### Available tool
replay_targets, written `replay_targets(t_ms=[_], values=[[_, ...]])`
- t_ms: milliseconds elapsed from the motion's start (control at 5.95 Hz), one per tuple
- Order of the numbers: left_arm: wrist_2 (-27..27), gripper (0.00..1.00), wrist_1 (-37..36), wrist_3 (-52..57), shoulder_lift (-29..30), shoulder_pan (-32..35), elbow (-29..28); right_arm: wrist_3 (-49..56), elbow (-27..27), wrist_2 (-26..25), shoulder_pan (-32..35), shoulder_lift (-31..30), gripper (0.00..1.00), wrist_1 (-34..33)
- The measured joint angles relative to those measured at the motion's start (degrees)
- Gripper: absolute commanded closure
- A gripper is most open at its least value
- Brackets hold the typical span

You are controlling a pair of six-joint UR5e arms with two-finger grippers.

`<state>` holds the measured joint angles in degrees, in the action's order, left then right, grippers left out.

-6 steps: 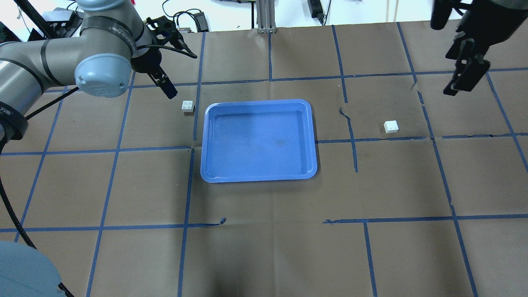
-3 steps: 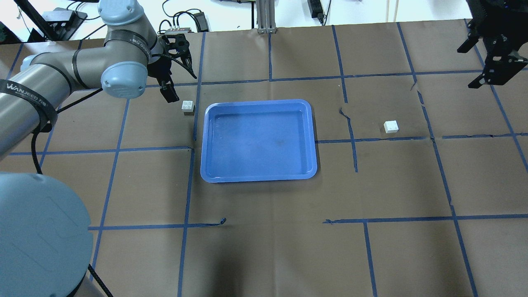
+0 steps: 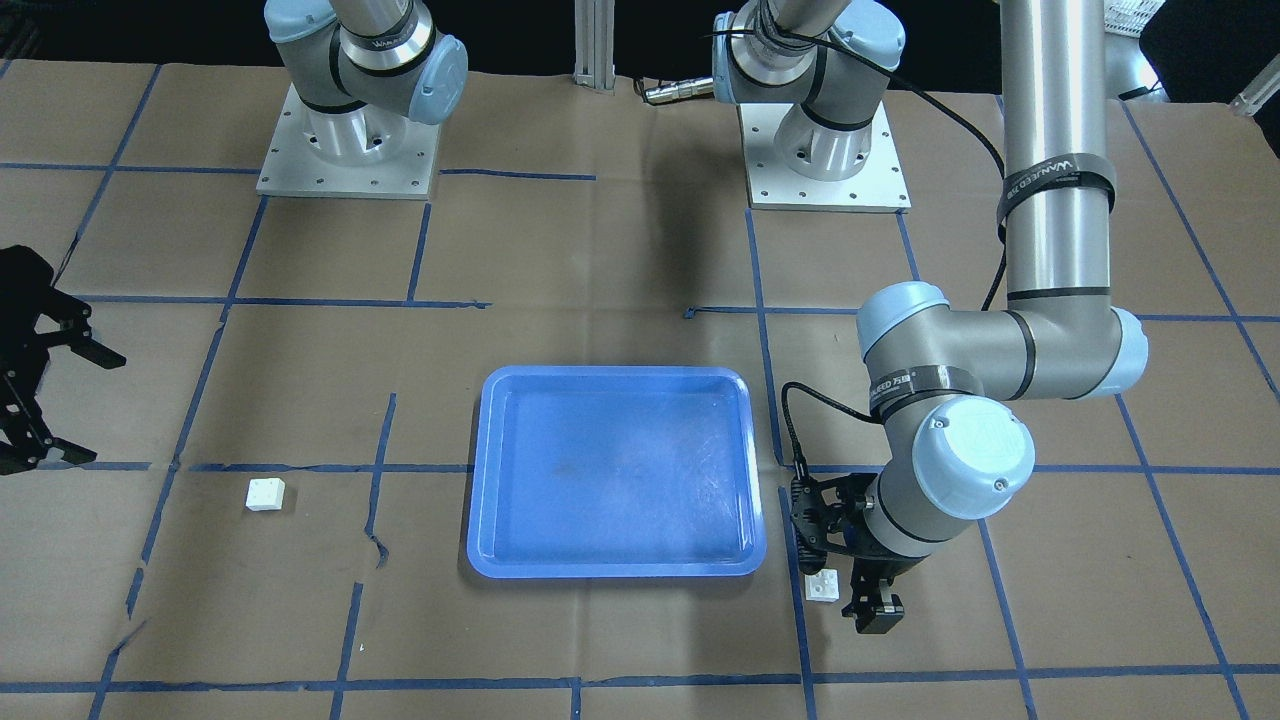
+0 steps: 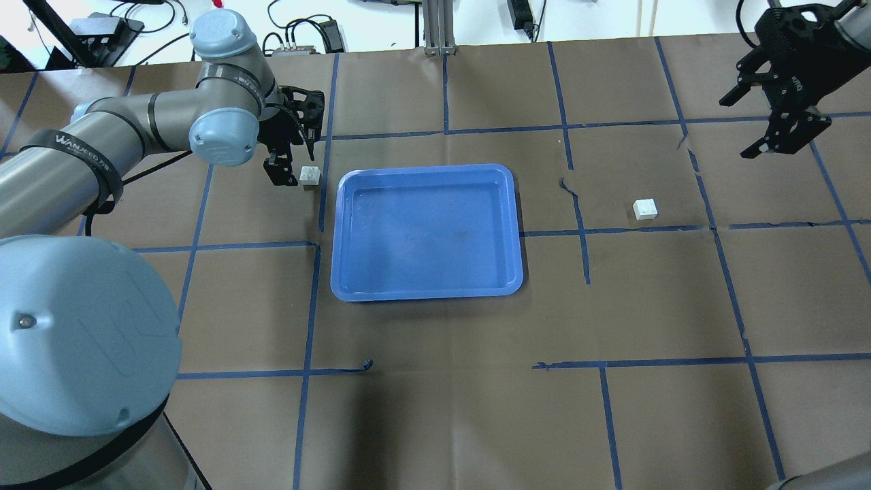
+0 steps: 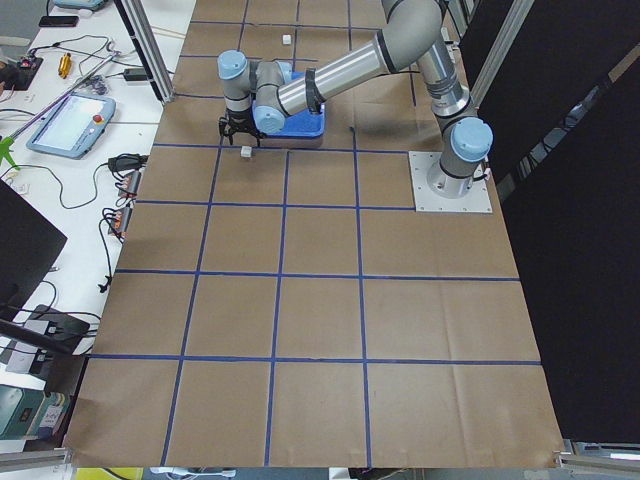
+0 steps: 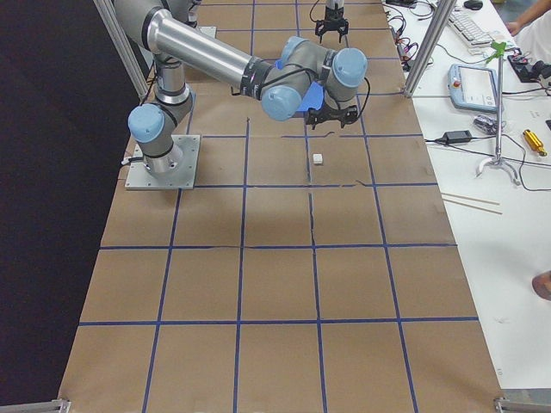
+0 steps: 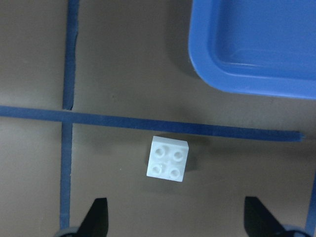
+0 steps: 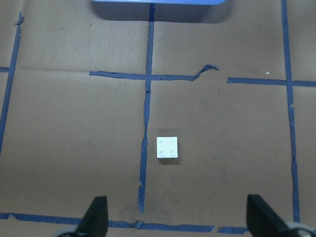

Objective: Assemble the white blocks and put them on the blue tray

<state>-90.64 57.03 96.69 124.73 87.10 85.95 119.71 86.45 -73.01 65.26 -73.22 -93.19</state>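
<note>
The white block's studs need to stay free for assembly. My right gripper should grab the block by its plain sides next.
The blue tray (image 4: 427, 167) lies mid-table, also in the front view (image 3: 615, 378), and holds nothing. One white block (image 4: 310, 175) sits studs up just off the tray's far left corner; it also shows in the front view (image 3: 822, 585) and the left wrist view (image 7: 168, 158). My left gripper (image 4: 292, 155) is open and hangs low right by it, with the block ahead of its fingertips (image 7: 98, 217). The other white block (image 4: 645, 209) lies right of the tray, in the right wrist view (image 8: 167, 147) too. My right gripper (image 4: 742, 126) is open, high and apart from it.
Brown paper with a blue tape grid covers the table (image 4: 435, 408). A corner of the tray (image 7: 256, 49) lies close beyond the left block. Both arm bases (image 3: 345, 150) stand at the robot's edge. Cables and boxes (image 4: 306, 34) lie past the far edge.
My left arm has swung so its gripper has come down beside the left white block. My right wrist has turned and shifted, its open fingers now spread in view. Blocks and tray have not moved.
</note>
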Motion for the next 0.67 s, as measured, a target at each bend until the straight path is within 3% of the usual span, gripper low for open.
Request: replay_targets(t_ms=[504,672], values=[[1.63,0.05,-0.39,1.89,3.30,-0.15,-1.81,3.50,1.52,5.16,-0.13,11.64,0.00,-5.73],[1.69,0.12,-0.42,1.91,3.95,-0.20,-1.87,5.12,2.62,6.29,-0.13,14.21,0.00,-9.36]])
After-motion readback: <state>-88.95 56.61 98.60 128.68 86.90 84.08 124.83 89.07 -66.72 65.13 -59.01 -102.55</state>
